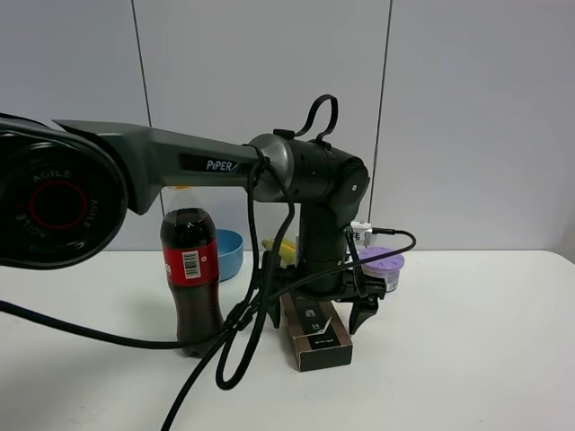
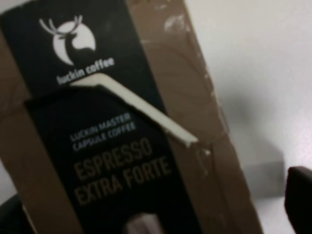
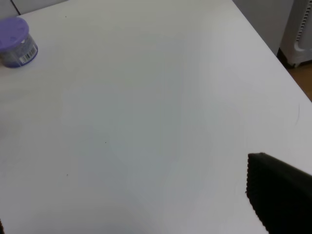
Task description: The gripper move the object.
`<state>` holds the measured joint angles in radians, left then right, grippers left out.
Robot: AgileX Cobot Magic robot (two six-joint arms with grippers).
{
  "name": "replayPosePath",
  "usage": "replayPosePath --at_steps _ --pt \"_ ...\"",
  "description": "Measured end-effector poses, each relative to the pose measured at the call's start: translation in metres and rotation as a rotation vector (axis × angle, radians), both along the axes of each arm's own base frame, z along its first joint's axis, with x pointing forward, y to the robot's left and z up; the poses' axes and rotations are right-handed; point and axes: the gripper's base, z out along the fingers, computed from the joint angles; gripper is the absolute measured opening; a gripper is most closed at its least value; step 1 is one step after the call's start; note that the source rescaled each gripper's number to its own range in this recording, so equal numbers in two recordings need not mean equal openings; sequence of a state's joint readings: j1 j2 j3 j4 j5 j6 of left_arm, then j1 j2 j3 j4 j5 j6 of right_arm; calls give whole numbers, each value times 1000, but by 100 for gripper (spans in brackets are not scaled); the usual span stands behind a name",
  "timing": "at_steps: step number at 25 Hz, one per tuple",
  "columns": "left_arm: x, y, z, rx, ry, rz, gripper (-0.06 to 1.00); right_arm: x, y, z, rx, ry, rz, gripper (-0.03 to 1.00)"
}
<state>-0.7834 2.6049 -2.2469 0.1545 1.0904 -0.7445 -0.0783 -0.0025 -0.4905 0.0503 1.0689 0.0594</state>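
The left gripper's fingers reach down beside the long sides of the coffee box, so the left gripper should close on the box now.
The object, a flat dark brown-black coffee box, lies on the white table near the middle. It fills the left wrist view, where I read "luckin coffee" and "Espresso Extra Forte" on it. My left gripper hangs low over its far end, open, with one finger on each side. In the left wrist view one fingertip stands apart from the box's edge. My right gripper is open over bare table, with one black finger showing. It is out of the exterior view.
A cola bottle stands left of the box, with black cables hanging between them. A blue bowl and a yellow corn cob lie behind the arm. A purple-lidded tub stands right of the gripper, also in the right wrist view.
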Motion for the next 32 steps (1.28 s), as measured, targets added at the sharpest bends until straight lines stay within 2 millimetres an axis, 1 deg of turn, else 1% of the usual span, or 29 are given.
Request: replayPosePath --at_steps 2,4,8,9,10,16,19,22,24,26,28,30,32 --pt "0 0 0 0 -2 -7 89 0 0 0 0 0 0 100" --pt "0 -1 0 -1 -6 -18 73 0 0 0 0 0 0 100" --pt "1 -1 0 0 -11 -38 18 0 0 0 0 0 0 100" --pt "1 -1 0 -2 -14 -42 10 0 0 0 0 0 0 100" --pt "1 -1 0 -2 -14 -43 9 0 0 0 0 0 0 100" --pt "0 -2 0 -7 -5 -66 9 0 0 0 0 0 0 100" --pt "-2 -3 1 -8 14 -118 9 0 0 0 0 0 0 100" --pt "-4 -2 11 14 19 -201 9 0 0 0 0 0 0 100" --pt "-5 -1 26 19 8 -253 9 0 0 0 0 0 0 100" --pt "-6 0 49 6 -18 -278 9 0 0 0 0 0 0 100" --pt "-7 0 78 -19 -61 -292 9 0 0 0 0 0 0 100" --pt "-7 1 114 -61 -122 -307 9 0 0 0 0 0 0 100" --pt "-10 1 156 -119 -203 -316 9 0 0 0 0 0 0 100"
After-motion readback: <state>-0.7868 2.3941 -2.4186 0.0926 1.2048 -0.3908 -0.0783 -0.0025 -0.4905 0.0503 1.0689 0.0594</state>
